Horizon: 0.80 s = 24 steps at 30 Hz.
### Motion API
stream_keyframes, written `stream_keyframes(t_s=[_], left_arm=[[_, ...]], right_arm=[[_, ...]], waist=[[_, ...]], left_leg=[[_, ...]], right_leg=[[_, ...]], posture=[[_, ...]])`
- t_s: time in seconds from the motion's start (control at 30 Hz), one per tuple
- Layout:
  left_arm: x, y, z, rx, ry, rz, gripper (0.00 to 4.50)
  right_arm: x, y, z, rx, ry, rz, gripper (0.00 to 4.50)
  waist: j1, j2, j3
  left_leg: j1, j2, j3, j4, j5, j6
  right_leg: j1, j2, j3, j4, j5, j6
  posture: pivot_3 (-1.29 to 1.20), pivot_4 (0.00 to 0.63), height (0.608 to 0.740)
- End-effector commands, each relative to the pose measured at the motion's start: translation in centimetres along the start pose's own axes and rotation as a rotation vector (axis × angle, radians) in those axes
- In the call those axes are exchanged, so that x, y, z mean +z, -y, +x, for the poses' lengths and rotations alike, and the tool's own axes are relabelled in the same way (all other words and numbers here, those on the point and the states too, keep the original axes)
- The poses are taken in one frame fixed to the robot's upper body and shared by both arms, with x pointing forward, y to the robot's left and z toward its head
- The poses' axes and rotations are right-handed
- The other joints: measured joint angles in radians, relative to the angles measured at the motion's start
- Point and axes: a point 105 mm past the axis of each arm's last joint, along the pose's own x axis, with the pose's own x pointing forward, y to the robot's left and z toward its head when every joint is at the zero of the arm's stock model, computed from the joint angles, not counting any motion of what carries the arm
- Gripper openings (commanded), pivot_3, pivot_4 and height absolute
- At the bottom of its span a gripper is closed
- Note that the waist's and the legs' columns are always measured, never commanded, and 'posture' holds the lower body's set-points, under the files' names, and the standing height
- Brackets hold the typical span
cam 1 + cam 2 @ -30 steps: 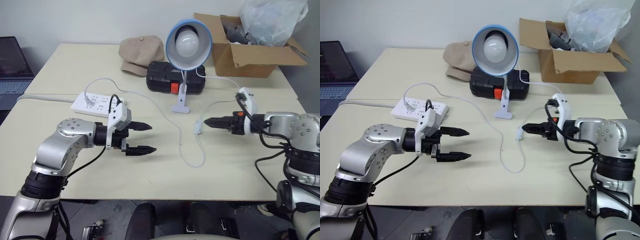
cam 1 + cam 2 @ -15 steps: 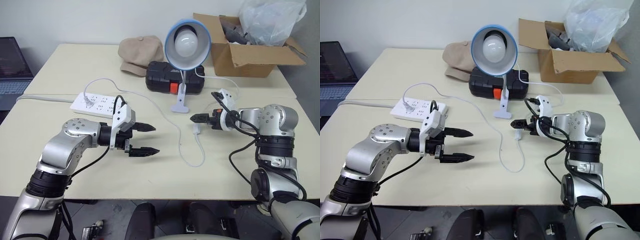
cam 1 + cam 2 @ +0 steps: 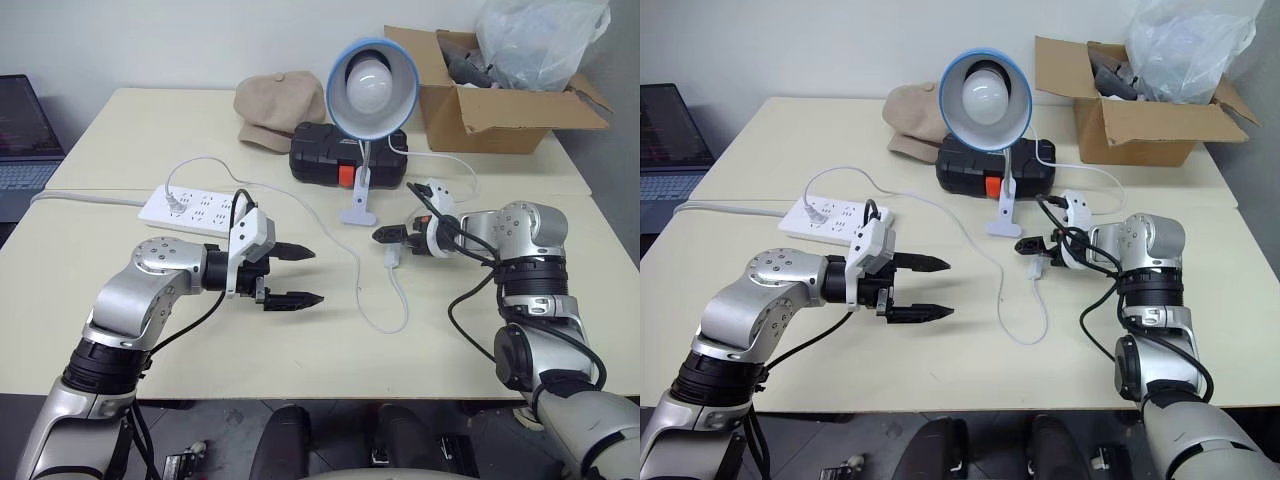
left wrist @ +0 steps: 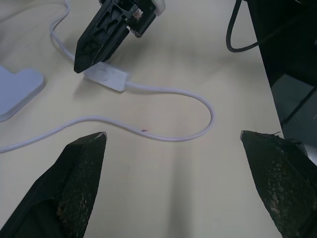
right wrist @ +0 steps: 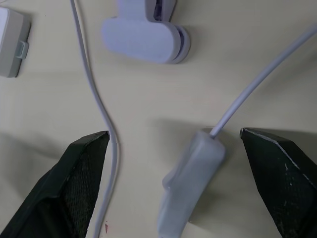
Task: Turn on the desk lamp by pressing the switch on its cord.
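Observation:
My right gripper next grabs the switch by its end where the cord enters, to keep the white switch's button (image 5: 171, 180) free to press.
The desk lamp (image 3: 372, 85), a light-blue shade around a white bulb, stands on its white clip base (image 3: 358, 214) at mid-table and looks unlit. Its thin white cord (image 3: 384, 318) loops toward the near edge. The small white switch (image 3: 392, 257) lies flat on the table. My right gripper (image 3: 381, 236) hovers just over the switch's far end, open. In the right wrist view the switch (image 5: 190, 198) lies between the spread fingers (image 5: 84, 173). My left gripper (image 3: 310, 275) is open and empty, to the left of the cord loop, pointing at the switch (image 4: 106, 77).
A white power strip (image 3: 195, 208) lies at the left. Behind the lamp are a black case (image 3: 320, 160) and a tan cap (image 3: 280, 105). A cardboard box (image 3: 490, 110) with a plastic bag (image 3: 540, 40) stands back right. A laptop (image 3: 25, 130) is off the table's left.
My right arm has swung in leftward and lower, bringing its fingertips from right of the switch to just above it. The left arm has moved slightly rightward.

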Motion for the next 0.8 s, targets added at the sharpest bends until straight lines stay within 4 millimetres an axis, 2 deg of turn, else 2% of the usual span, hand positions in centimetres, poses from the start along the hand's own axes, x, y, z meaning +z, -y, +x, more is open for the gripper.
stream_keyframes(t_s=[0.03, 0.23, 0.33, 0.47, 0.53, 0.63, 0.8], left_arm=[[0.6, -0.1, -0.1, 0.004, 0.02, 0.036, 4.5], [0.6, -0.1, 0.0, 0.004, 0.02, 0.039, 4.5], [0.6, -0.1, 0.0, 0.009, 0.018, 0.038, 4.5], [0.6, -0.2, 0.0, 0.012, 0.02, 0.036, 4.5], [0.7, -0.3, 0.0, 0.015, 0.024, 0.035, 4.5], [0.9, -0.6, 0.1, 0.026, 0.036, 0.028, 4.5], [1.9, -1.4, 0.3, 0.047, 0.092, -0.003, 4.5]], right_arm=[[0.9, 0.0, 0.0, -0.004, 0.025, -0.01, 3.52], [0.8, 0.5, 0.3, -0.013, 0.013, -0.002, 2.15], [0.8, 0.6, 0.3, -0.006, 0.013, 0.009, 1.62], [0.9, 0.6, 0.0, 0.009, 0.015, 0.025, 0.63], [1.0, 0.6, -0.2, 0.015, 0.019, 0.029, 0.39], [1.4, 0.4, -0.6, 0.03, 0.041, 0.028, 0.38], [3.0, -0.4, -1.9, 0.077, 0.144, 0.021, 0.37]], waist=[[0.0, 0.0, 0.0], [-0.002, 0.0, 0.0], [-0.003, 0.0, 0.0], [-0.006, 0.0, 0.0], [-0.006, 0.0, 0.0], [-0.004, 0.0, 0.0], [-0.003, 0.0, 0.0]], left_leg=[[0.0, 0.0, 0.0, 0.0, 0.0, 0.0], [0.0, 0.0, 0.001, 0.0, 0.0, 0.0], [0.0, 0.0, 0.001, 0.0, 0.0, 0.0], [0.0, 0.0, 0.001, 0.0, 0.0, 0.0], [0.0, 0.0, 0.001, 0.0, 0.0, 0.0], [0.0, 0.0, 0.001, 0.0, 0.0, 0.0], [-0.002, 0.0, 0.001, 0.0, 0.0, 0.0]], right_leg=[[0.0, 0.0, 0.0, 0.0, 0.0, 0.0], [0.0, 0.0, 0.001, 0.0, 0.0, 0.0], [0.0, 0.0, 0.001, 0.0, 0.0, 0.0], [-0.001, 0.0, 0.001, 0.0, 0.0, 0.0], [0.0, 0.0, 0.001, 0.0, 0.0, 0.0], [0.0, 0.0, 0.0, 0.0, 0.0, 0.0], [-0.002, 0.0, 0.001, 0.001, 0.0, 0.0]], posture=[[0.0, 0.15, 0.74], [0.0, 0.15, 0.74], [0.0, 0.15, 0.74], [0.0, 0.15, 0.74], [0.0, 0.15, 0.74], [0.0, 0.15, 0.74], [0.0, 0.15, 0.74]])
